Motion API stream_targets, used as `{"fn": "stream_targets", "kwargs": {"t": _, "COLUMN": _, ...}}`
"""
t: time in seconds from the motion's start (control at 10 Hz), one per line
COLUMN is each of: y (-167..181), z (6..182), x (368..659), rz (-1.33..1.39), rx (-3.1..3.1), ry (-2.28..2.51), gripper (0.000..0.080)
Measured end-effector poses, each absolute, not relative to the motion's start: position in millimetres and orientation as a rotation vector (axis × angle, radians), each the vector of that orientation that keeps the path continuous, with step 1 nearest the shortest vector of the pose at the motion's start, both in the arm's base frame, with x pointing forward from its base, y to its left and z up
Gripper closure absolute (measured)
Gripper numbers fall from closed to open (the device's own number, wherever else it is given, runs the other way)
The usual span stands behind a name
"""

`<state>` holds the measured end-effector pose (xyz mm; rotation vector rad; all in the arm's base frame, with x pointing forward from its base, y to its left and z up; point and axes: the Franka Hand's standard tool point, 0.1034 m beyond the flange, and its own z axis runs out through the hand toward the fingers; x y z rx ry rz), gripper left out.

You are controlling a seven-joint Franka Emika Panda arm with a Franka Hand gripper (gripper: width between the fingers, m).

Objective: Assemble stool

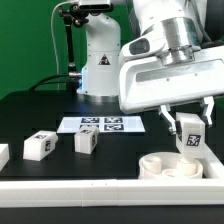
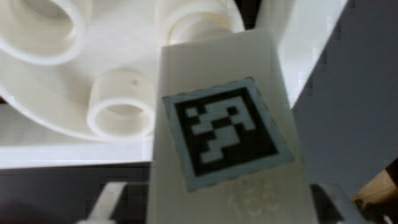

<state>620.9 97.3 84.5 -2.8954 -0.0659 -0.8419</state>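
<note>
The tagged leg's lower end is not yet fixed in the raised socket on the white seat and the leg would tip over without my grip, so it is too early for my gripper to release the leg.
My gripper is shut on a white stool leg that carries a black-and-white tag and stands upright. The leg hangs just over the round white seat, which lies at the front on the exterior view's right. In the wrist view the held leg fills the middle, and a pale finger shows beside it. Behind it lies the seat with a round raised socket close to the leg's end. Whether leg and seat touch is not clear.
Two loose tagged legs lie on the black table toward the exterior view's left, and part of another white piece shows at the edge. The marker board lies behind them. A long white rail runs along the front.
</note>
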Motion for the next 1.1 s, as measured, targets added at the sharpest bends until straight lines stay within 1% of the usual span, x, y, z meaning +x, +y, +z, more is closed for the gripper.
{"fn": "stream_targets", "kwargs": {"t": 0.3, "y": 97, "z": 84.6, "x": 621, "rz": -0.889, "rx": -2.889, "ry": -0.06, "gripper": 0.0469}}
{"fn": "stream_targets", "kwargs": {"t": 0.4, "y": 97, "z": 84.4, "x": 621, "rz": -0.887, "rx": -2.889, "ry": -0.06, "gripper": 0.0355}}
{"fn": "stream_targets", "kwargs": {"t": 0.5, "y": 98, "z": 85.0, "x": 621, "rz": -0.877, "rx": -2.89, "ry": -0.058, "gripper": 0.0355}}
{"fn": "stream_targets", "kwargs": {"t": 0.6, "y": 100, "z": 90.7, "x": 622, "rz": -0.875, "rx": -2.888, "ry": -0.064, "gripper": 0.0227}}
{"fn": "stream_targets", "kwargs": {"t": 0.7, "y": 99, "z": 95.1, "x": 623, "rz": -0.884, "rx": -2.887, "ry": -0.065, "gripper": 0.0166}}
{"fn": "stream_targets", "kwargs": {"t": 0.9, "y": 93, "z": 101.9, "x": 625, "rz": -0.893, "rx": -2.891, "ry": -0.06, "gripper": 0.0155}}
{"fn": "stream_targets", "kwargs": {"t": 1.1, "y": 84, "z": 115.8, "x": 629, "rz": -0.875, "rx": -2.901, "ry": -0.072, "gripper": 0.015}}
